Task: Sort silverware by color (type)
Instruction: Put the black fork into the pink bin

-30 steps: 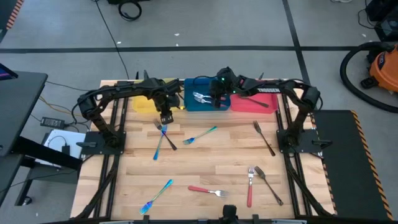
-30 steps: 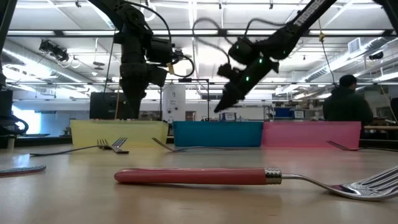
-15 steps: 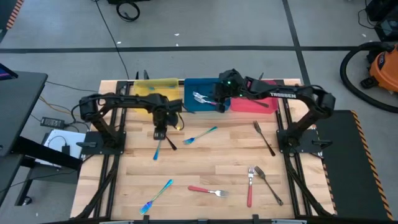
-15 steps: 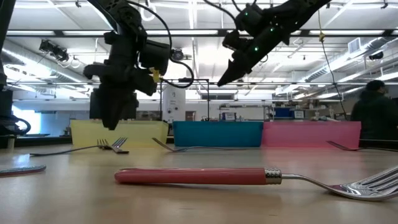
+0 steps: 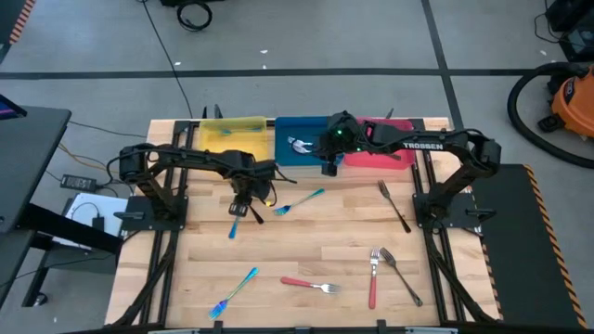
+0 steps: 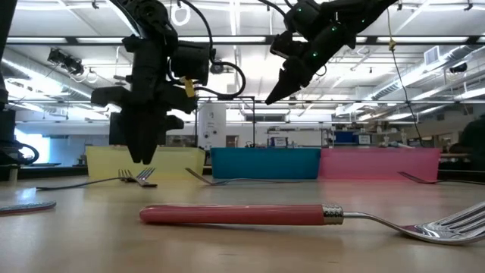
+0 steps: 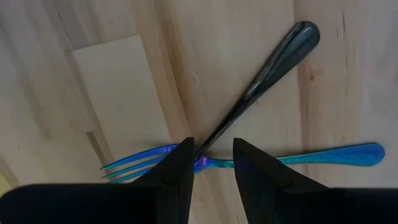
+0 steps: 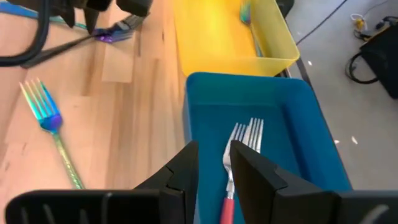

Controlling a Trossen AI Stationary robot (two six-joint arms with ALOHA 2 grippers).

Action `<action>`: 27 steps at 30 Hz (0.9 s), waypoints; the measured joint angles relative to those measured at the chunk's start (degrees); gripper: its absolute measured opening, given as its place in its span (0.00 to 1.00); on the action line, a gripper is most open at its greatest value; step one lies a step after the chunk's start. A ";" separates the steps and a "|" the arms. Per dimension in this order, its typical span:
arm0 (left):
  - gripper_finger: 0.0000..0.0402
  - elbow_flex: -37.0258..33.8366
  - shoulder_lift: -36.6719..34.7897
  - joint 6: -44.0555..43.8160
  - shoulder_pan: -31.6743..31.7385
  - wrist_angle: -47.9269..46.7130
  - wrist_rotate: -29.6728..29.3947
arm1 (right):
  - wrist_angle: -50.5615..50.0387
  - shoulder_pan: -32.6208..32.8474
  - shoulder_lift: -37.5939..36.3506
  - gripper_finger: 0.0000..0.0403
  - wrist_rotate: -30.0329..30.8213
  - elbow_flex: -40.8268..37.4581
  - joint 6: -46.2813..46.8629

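I next need to grab the dark fork by the slim neck of its handle [image 7: 210,139] with my left gripper, to sort it apart from the iridescent fork.
My left gripper [image 5: 238,208] hangs open over two crossed forks, fingers pointing down. In the left wrist view its fingertips [image 7: 212,165] stand on either side of the crossing, where a dark grey fork [image 7: 267,68] lies over an iridescent blue fork [image 7: 311,157]. The low view shows the gripper [image 6: 144,161] just above the table. My right gripper [image 5: 327,168] is open and empty, raised over the near edge of the blue tray [image 8: 292,118], which holds red-handled forks [image 8: 239,146].
Yellow tray [image 5: 234,139], blue tray [image 5: 311,156] and red tray [image 5: 390,156] line the far edge. Loose on the table lie blue forks [image 5: 299,201] [image 5: 232,292], red-handled forks [image 5: 311,286] [image 5: 373,278] and dark forks [image 5: 393,206] [image 5: 401,276].
My left gripper has moved from beside the yellow tray toward the near edge and down, ending over the crossed forks. My right gripper has risen from the blue tray and shifted slightly toward the near edge.
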 joint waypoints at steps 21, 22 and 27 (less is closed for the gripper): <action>0.28 -6.42 2.20 3.30 0.02 9.08 0.51 | -0.52 0.62 0.00 0.25 1.23 0.02 -0.15; 0.28 -6.83 2.16 3.36 0.02 9.47 0.40 | -0.52 0.62 0.00 0.25 1.21 0.02 -0.15; 0.26 -7.21 2.23 2.97 0.00 10.43 0.07 | -0.43 0.62 0.00 0.25 1.20 0.02 -0.15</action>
